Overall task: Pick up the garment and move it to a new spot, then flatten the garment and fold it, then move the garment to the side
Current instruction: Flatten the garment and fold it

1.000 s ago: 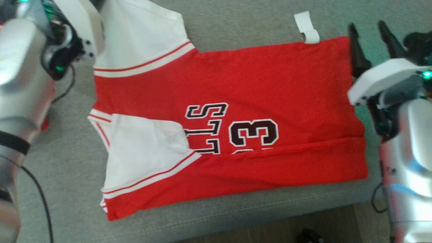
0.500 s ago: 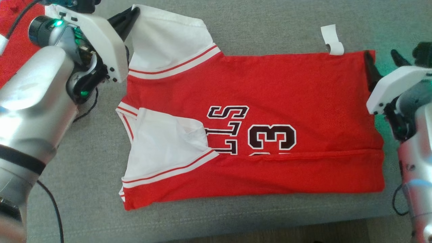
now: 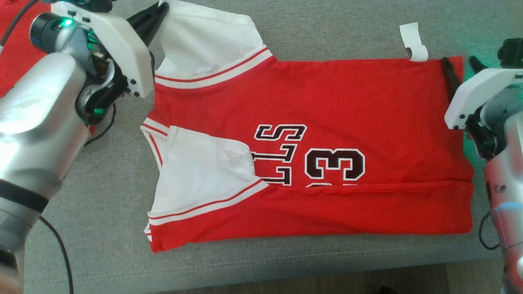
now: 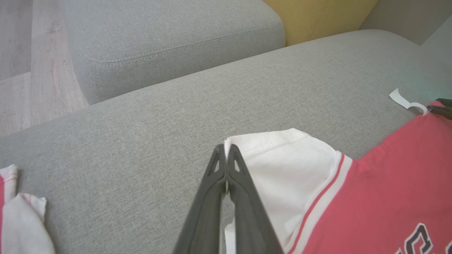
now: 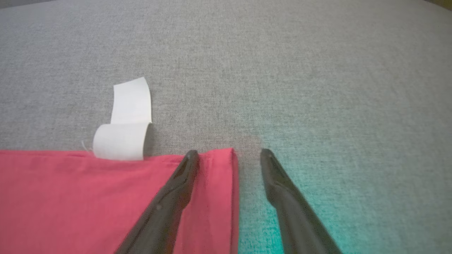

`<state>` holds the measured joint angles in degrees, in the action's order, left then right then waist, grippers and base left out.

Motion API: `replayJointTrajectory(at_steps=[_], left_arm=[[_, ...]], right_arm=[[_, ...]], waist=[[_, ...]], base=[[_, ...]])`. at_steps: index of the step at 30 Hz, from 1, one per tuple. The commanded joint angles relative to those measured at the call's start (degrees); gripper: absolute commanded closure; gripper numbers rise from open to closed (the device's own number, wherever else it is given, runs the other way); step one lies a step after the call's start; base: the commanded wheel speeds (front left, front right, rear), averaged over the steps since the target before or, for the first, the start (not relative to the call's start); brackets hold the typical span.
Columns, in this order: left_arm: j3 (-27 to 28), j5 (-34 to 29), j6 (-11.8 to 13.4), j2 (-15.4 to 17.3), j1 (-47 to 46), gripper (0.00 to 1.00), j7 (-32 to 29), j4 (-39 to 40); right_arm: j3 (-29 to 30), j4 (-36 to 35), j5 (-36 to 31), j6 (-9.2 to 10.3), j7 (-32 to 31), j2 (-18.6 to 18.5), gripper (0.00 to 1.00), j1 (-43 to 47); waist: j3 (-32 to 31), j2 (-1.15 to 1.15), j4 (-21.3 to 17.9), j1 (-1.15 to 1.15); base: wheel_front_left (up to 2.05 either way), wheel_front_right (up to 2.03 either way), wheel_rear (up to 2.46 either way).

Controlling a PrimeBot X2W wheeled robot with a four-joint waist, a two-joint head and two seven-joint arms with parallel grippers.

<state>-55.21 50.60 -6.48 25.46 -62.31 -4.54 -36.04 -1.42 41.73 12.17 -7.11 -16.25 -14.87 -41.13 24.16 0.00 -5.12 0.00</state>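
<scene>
The right gripper grips the jersey by its far hem corner (image 3: 457, 63) (image 5: 221, 160) next. Empty cushion borders that loose edge of the jersey, while the jersey's near side already lies folded over part of the lettered front.
The garment (image 3: 351, 102) is a red jersey with white sleeves and black lettering, lying spread on the grey sofa cushion (image 3: 327, 28), its near long edge folded over. My left gripper (image 3: 161, 6) is shut on the corner of the far white sleeve (image 3: 208, 41); in the left wrist view the fingertips (image 4: 226, 148) pinch the sleeve's hem (image 4: 268, 139). My right gripper (image 3: 459, 61) is open at the jersey's far right corner. One finger (image 5: 192, 155) rests over the red cloth (image 5: 70, 197), the other is over bare cushion. A white label (image 5: 123, 127) curls off the hem.
Another red and white garment (image 4: 17, 218) lies at the far left. Beyond the seat are another grey sofa seat (image 4: 169, 38), a yellow cushion (image 4: 317, 17) and wood floor (image 4: 31, 70). The cushion's front edge (image 3: 286, 269) runs just below the jersey.
The camera has shifted. My left gripper has stayed shut on the far sleeve's corner. My right gripper has moved down, so one finger now lies over the jersey's corner.
</scene>
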Motion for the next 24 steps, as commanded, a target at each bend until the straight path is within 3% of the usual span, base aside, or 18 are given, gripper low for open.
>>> replayJointTrajectory(at_steps=[1,10,24], left_arm=[[2.1,0.6,0.5,2.8,-1.9,1.00,-0.1,1.1],[2.5,-0.5,2.0,3.4,-2.4,1.00,2.4,0.2],[4.2,-3.4,4.4,0.6,-10.4,1.00,9.3,-6.1]], right_arm=[[-1.3,-0.8,0.5,-0.37,-0.4,-0.8,1.00,-0.2],[-0.8,-0.2,0.6,-0.37,2.6,-1.7,1.00,-1.6],[2.1,4.5,-3.7,-0.37,10.9,-0.7,1.00,-11.1]], waist=[[0.0,0.00,-0.1,0.00],[-0.3,0.00,-0.5,0.00],[1.9,0.00,-0.9,0.00]], base=[[0.00,0.00,0.00],[0.00,0.00,0.00],[0.00,0.00,0.00]])
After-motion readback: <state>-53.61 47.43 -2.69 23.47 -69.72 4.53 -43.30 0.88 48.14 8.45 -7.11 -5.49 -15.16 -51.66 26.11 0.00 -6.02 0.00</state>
